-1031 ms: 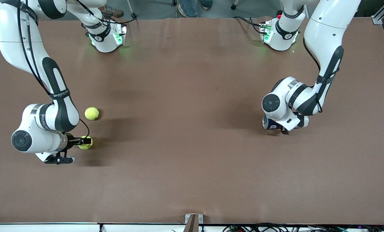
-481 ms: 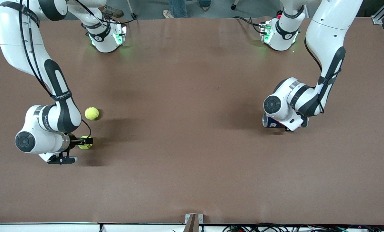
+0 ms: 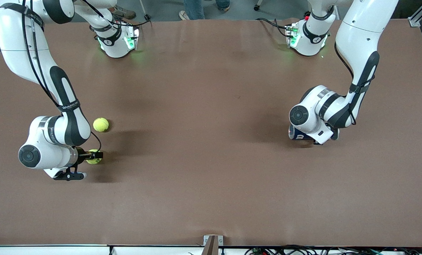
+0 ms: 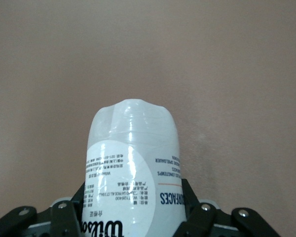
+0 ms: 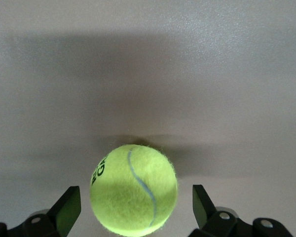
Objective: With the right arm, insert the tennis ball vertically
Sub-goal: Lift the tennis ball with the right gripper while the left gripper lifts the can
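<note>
My right gripper has the sides of the tennis ball between its fingers, so it should close on the ball.
A yellow-green tennis ball (image 3: 92, 158) lies on the brown table toward the right arm's end. My right gripper (image 3: 95, 155) is down at the table, open, with a finger on each side of this ball. The right wrist view shows the ball (image 5: 133, 195) between the black fingers (image 5: 69, 210) with a gap at each side. A second tennis ball (image 3: 101, 124) lies farther from the front camera. My left gripper (image 3: 315, 140) is shut on a white and blue ball can (image 3: 296, 134) held on its side, low at the table. In the left wrist view the can (image 4: 133, 158) fills the jaws.
The brown table (image 3: 204, 148) stretches between the two arms. Both arm bases (image 3: 117, 42) stand along the table's edge farthest from the front camera. A small bracket (image 3: 212, 242) sits at the edge nearest to the front camera.
My right arm's wrist has shifted slightly toward the ball, and the fingers stay around it. My left arm has shifted a little with the can. The second ball has not moved.
</note>
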`<act>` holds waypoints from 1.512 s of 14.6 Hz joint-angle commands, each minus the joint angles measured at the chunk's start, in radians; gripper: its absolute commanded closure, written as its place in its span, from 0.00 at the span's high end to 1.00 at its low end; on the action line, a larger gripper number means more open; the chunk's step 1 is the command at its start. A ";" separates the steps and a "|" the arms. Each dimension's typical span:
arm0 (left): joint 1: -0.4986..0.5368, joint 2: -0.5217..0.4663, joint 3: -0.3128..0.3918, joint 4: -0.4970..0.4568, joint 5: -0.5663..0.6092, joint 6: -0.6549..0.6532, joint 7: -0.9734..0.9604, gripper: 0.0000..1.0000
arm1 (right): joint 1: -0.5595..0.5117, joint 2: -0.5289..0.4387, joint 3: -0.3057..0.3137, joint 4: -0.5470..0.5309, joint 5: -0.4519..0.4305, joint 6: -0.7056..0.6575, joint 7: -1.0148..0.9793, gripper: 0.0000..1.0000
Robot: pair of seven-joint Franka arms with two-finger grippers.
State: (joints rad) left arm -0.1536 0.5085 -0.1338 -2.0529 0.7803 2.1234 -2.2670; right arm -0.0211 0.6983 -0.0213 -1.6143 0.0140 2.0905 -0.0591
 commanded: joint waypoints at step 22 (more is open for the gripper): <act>-0.118 0.229 -0.380 0.491 -0.677 0.325 0.098 0.71 | 0.102 -0.265 0.006 0.021 0.006 -0.380 0.065 0.42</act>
State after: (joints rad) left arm -0.2294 0.6645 -0.5101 -1.6613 0.1301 2.4456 -2.1808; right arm 0.0551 0.5283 -0.0149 -1.5536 0.0161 1.7739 -0.0400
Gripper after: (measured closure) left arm 0.282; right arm 0.344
